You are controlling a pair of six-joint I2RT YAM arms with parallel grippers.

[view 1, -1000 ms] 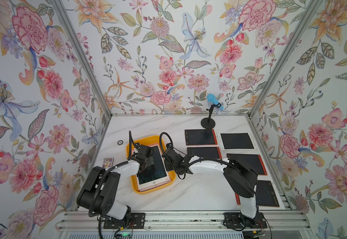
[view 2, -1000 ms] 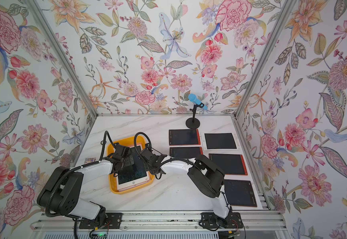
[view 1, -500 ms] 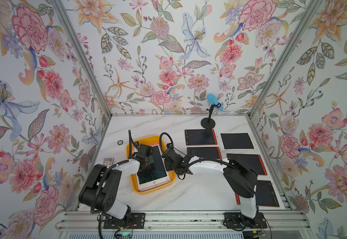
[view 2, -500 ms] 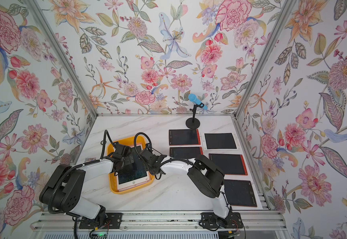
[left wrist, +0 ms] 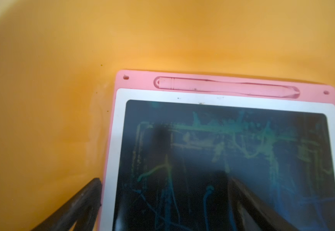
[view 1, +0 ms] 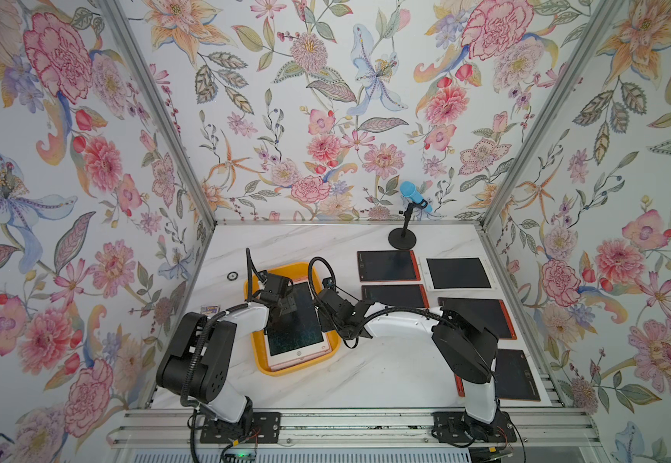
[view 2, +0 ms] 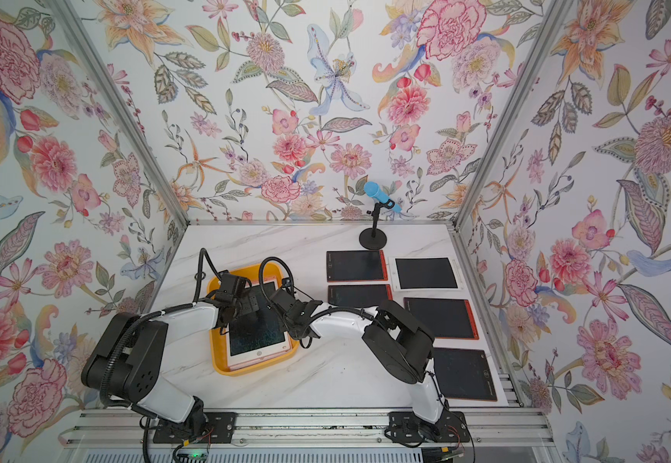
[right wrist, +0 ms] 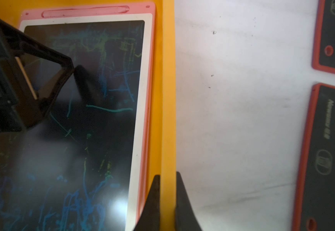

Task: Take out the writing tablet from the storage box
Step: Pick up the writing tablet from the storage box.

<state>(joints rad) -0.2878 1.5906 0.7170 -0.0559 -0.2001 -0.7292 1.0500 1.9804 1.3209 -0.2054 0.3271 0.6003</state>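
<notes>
My left gripper grips the writing tablet by its long pink edge farther from my right gripper next, so its opposite side stays free, to take it out.
The storage box [view 1: 263, 362] [view 2: 221, 360] is a yellow-orange tray on the marble table in both top views. A writing tablet [view 1: 296, 336] [view 2: 257, 336] [left wrist: 222, 150] [right wrist: 92, 140] with a pink frame, white bezel and scribbled dark screen lies flat in it. My left gripper [view 1: 282, 304] [view 2: 241, 306] [left wrist: 164, 180] is open low over the tablet. One of its fingers [left wrist: 82, 202] is on the tray floor beside the tablet's edge, the other above the screen. My right gripper [view 1: 324, 316] [right wrist: 167, 176] is shut on the box's right wall [right wrist: 167, 100].
Several dark tablets [view 1: 388, 266] [view 1: 482, 316] lie flat on the right half of the table, two of them close to the right arm [right wrist: 332, 150]. A blue microphone [view 1: 414, 192] on a stand is at the back. A small ring [view 1: 232, 275] and a card [view 1: 210, 309] lie left of the box.
The left arm's elbow has edged slightly toward the back, with its gripper still open over the tablet. The right gripper still pinches the box wall.
</notes>
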